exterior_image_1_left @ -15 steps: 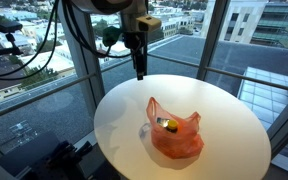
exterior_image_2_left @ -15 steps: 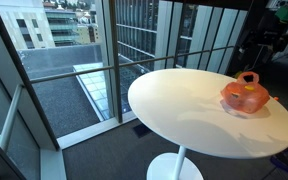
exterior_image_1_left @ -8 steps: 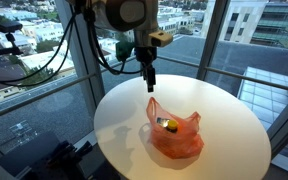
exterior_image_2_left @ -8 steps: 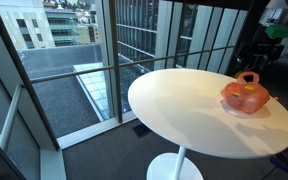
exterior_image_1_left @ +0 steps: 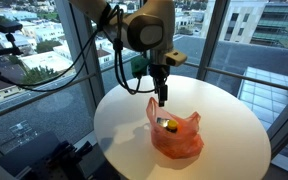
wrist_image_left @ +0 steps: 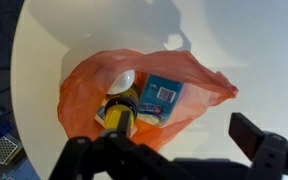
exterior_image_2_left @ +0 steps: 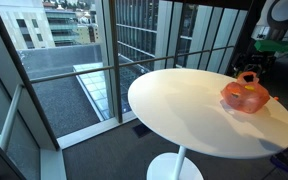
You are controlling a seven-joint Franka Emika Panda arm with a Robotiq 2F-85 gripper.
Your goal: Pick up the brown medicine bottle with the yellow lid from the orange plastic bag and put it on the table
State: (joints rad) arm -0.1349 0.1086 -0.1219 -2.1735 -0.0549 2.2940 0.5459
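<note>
The brown medicine bottle needs its base free to stand upright on the tabletop, so my gripper will grab it next from above by its yellow lid (wrist_image_left: 116, 121).
The orange plastic bag (exterior_image_1_left: 176, 137) lies open on the round white table (exterior_image_1_left: 229, 110); it also shows in an exterior view (exterior_image_2_left: 245, 95). In the wrist view the bag (wrist_image_left: 84, 85) holds the brown medicine bottle (wrist_image_left: 122, 108) with its yellow lid (wrist_image_left: 116, 121), a blue and white box (wrist_image_left: 162, 97) and a white rounded item (wrist_image_left: 122, 80). The bottle shows as a small yellow spot in an exterior view (exterior_image_1_left: 167, 125). My gripper (exterior_image_1_left: 163, 98) hangs just above the bag's far handle. In the wrist view the gripper (wrist_image_left: 162, 137) is open and empty, its fingers (wrist_image_left: 252, 133) spread above the bag.
The table (exterior_image_2_left: 184, 100) stands next to floor-to-ceiling windows with a railing outside. Its bare white top surrounds the bag on all sides. The arm's cables hang at the back of the table. A patterned floor patch (wrist_image_left: 2, 148) shows past the table edge.
My gripper has moved from beyond the table's far edge across and down, to just above the bag. The bag and its contents have not moved.
</note>
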